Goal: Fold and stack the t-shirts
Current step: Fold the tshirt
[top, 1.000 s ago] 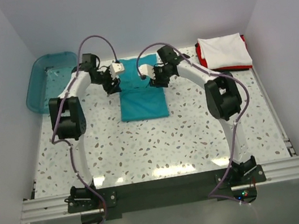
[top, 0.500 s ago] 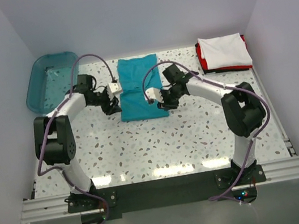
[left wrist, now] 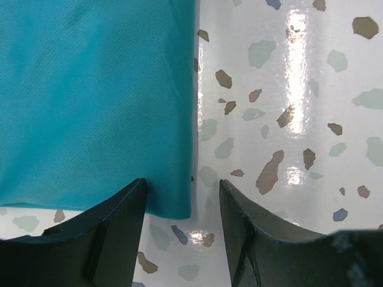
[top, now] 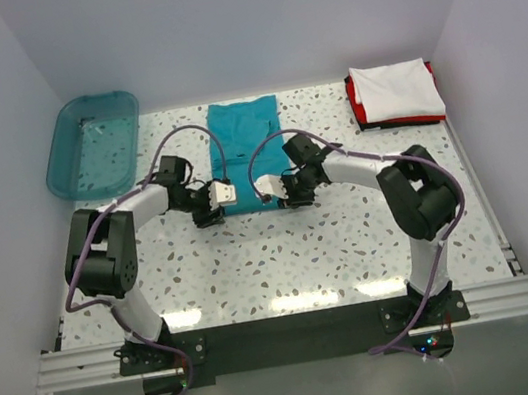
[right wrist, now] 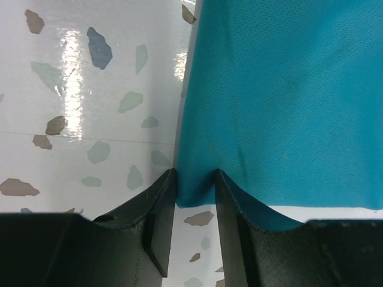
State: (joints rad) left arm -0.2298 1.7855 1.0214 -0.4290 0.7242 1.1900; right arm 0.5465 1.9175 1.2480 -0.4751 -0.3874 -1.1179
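I need to close my left gripper on the t-shirt now: its near corner is between my open fingers, so they would hold the t-shirt.
The teal-blue t-shirt lies flat as a long rectangle at the back middle of the table. My left gripper is at its near left corner and my right gripper is at its near right corner. In the left wrist view the gripper is open wide, with the shirt's corner lying flat in the gap. In the right wrist view the gripper is open narrowly, straddling the shirt's other corner, which lies flat and unpinched. A folded white t-shirt rests on a folded red one at the back right.
A translucent teal plastic bin stands at the back left. Grey walls close in the table on the left, back and right. The speckled tabletop stretches from the shirt to the arm bases.
Both grippers have moved from the far part of the teal-blue shirt toward me, down to its near corners. The shirt's outline looks much the same.
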